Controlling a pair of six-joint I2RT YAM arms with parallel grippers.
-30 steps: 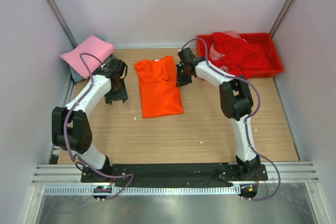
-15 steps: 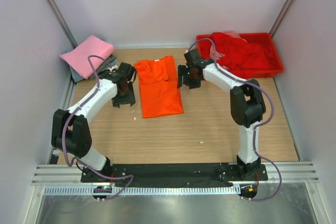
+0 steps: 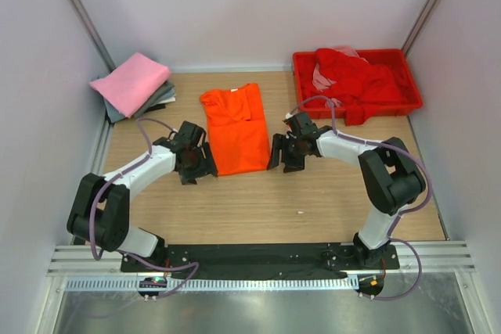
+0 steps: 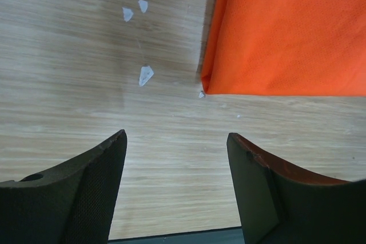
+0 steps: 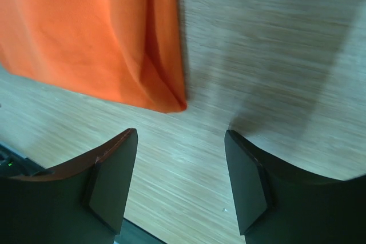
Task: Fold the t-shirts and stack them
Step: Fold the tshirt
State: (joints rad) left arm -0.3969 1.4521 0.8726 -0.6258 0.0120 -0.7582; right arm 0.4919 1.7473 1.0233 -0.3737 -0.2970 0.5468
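I need to move my right gripper about 2 cm outward and about 2 cm to the left, to the orange t-shirt's near corner (image 3: 264, 168) (image 5: 175, 104), before I close on it, because my fingers are still over wood, short of that corner.
The orange t-shirt (image 3: 235, 127) lies flat on the table, folded lengthwise into a strip. Its near left corner shows in the left wrist view (image 4: 274, 38), its near right corner in the right wrist view (image 5: 97, 44). My left gripper (image 3: 200, 168) is open and empty just left of the near left corner (image 4: 177, 141). My right gripper (image 3: 279, 156) is open and empty just right of the near right corner (image 5: 180, 141). A folded pink t-shirt (image 3: 131, 82) lies on a grey one (image 3: 160, 97) at the back left. Red t-shirts (image 3: 356, 80) are heaped in the red tray (image 3: 411, 98).
The red tray stands at the back right against the wall. Small white scraps (image 4: 144, 75) lie on the wood near the shirt's left corner. Grey walls enclose the table on three sides. The arm bases sit on a black rail (image 3: 258, 256) at the near edge.
Both grippers have moved toward me to the orange shirt's near corners, the right one along its side from its upper part, the left one also rightward from left of its lower half. The shirt has not moved.
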